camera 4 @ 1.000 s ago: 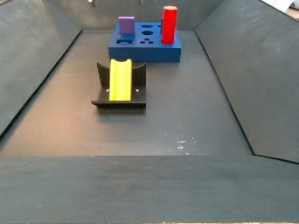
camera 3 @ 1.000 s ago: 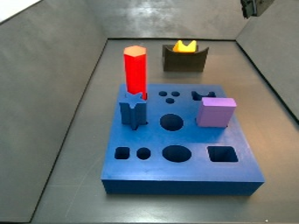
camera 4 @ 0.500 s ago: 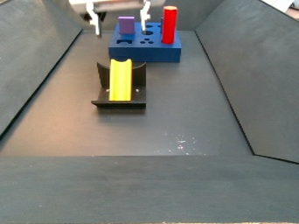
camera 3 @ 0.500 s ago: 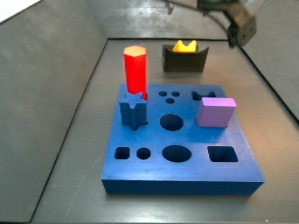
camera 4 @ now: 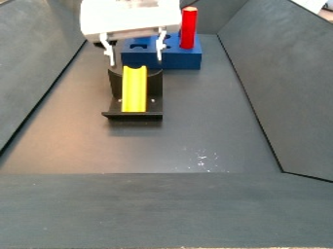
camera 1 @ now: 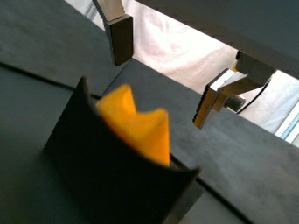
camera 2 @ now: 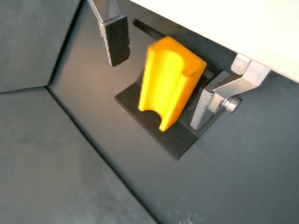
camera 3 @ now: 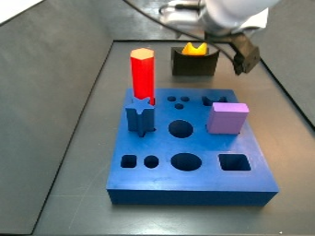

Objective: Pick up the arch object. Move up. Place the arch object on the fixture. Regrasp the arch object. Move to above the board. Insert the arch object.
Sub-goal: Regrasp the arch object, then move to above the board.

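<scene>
The arch object needs to be grabbed next by its notched end point(camera 3: 196, 48) standing out of the fixture point(camera 3: 194, 64), so that my gripper can insert it into the board.
The yellow-orange arch object point(camera 4: 134, 89) lies lengthwise in the dark fixture point(camera 4: 112, 95), notch side up, in both side views point(camera 3: 194, 48). Both wrist views show it in the fixture point(camera 2: 176, 142) point(camera 1: 105, 175): the arch object point(camera 2: 167, 83) point(camera 1: 135, 122) sits between my fingers. My gripper point(camera 4: 132, 56) point(camera 3: 219, 51) hangs just over the fixture's far end, open, jaws wide apart. One finger point(camera 2: 117, 39) stands on each side of the arch, not touching it. The blue board point(camera 3: 204, 152) lies beyond the fixture point(camera 3: 194, 64).
A tall red hexagonal prism point(camera 3: 143, 74) point(camera 4: 189, 24), a lilac cube point(camera 3: 229, 118) and a blue star piece point(camera 3: 139, 118) stand in the board point(camera 4: 182, 60). Grey sloping walls enclose the dark floor.
My gripper has come down into view and now hangs open over the fixture and the arch object. The arch object has not moved.
</scene>
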Motion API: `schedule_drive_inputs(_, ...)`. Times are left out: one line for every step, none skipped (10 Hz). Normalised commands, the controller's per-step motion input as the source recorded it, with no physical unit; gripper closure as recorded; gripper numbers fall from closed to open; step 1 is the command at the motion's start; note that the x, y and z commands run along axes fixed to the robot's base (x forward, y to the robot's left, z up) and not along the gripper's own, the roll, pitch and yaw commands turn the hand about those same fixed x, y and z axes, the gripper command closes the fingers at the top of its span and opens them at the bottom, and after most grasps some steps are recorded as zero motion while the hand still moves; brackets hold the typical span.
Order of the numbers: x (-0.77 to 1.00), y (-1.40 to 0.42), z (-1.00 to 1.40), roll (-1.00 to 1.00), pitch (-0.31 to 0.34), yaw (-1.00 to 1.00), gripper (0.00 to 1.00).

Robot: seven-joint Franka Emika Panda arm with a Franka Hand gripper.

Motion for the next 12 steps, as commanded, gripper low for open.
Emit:
schedule_drive_inputs(0.1,0.01,-0.77,0.08,-0.091,0.05,0.0)
schedule_drive_inputs(0.09,0.01,-0.62,0.07,-0.089,0.03,0.0)
schedule_drive_inputs(0.08,0.0,-0.43,0.07,-0.078,0.0,0.0)
schedule_drive_inputs(0.08,0.0,-0.33,0.07,-0.071,-0.01,0.0)
schedule_drive_inputs(0.04,0.0,-0.19,0.06,-0.042,-0.01,0.0)
schedule_drive_inputs(0.03,0.0,-0.17,0.05,-0.045,-0.02,0.0)
schedule_drive_inputs(0.03,0.0,-0.17,0.05,-0.045,-0.02,0.0)
schedule_drive_inputs(0.03,0.0,-0.17,0.05,-0.045,-0.02,0.0)
schedule_drive_inputs(0.03,0.0,-0.17,0.05,-0.044,-0.02,0.0)
schedule_drive_inputs(0.0,0.0,0.0,0.0,0.0,0.0,1.0)
schedule_drive_inputs(-0.13,0.23,1.0,-0.28,-0.013,-0.12,1.0)
schedule_drive_inputs(-0.13,0.22,1.0,-0.28,-0.016,-0.12,1.0)
